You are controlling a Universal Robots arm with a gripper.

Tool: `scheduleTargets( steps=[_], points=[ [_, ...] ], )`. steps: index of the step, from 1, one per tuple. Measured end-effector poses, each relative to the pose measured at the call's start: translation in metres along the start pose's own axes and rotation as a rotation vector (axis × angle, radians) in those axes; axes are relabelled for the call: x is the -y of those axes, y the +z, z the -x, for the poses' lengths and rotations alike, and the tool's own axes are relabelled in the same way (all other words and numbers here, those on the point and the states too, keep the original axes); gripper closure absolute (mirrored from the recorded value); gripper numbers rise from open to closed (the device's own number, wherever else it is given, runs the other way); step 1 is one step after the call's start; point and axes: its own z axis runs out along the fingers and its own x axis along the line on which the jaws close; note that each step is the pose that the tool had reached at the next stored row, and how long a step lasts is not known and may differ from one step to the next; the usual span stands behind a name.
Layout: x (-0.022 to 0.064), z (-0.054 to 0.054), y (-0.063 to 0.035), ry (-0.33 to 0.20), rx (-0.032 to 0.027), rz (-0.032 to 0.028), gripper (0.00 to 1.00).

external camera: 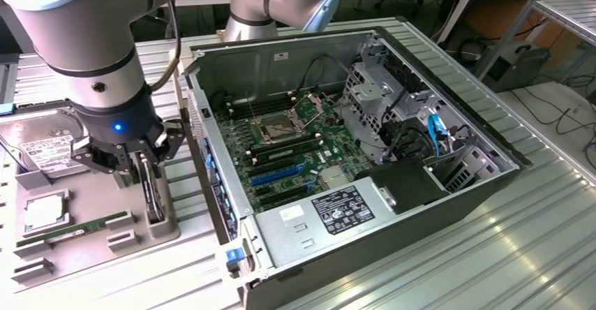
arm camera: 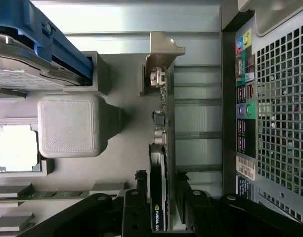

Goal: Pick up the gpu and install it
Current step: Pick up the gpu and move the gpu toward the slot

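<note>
My gripper is to grab the GPU next by its edge with NVIDIA lettering, so that the GPU's silver bracket stays free to fit the case.
The gpu stands on edge in a slot of the grey parts tray at the exterior view's left, just beside the open computer case. In the wrist view the gpu shows edge-on as a thin dark card, its silver end bracket at the far end. My gripper is lowered over the card's upper edge. Its black fingers straddle the card, one on each side, with narrow gaps still showing, so the gripper is open.
The tray also holds a silver hard drive, a processor chip and a green memory stick. Inside the case the motherboard lies exposed with blue expansion slots. The case's perforated rear panel stands close to the gpu.
</note>
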Motion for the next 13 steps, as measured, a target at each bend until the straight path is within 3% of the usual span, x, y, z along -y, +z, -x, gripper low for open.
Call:
scheduleTargets(
  steps=[8,13],
  points=[
    [-0.0022,-0.0021,0.0066,0.005,-0.0001,0.0074,0.64],
    [-0.0022,-0.0027,0.0077,0.010,0.0001,0.0076,0.64]
  ],
)
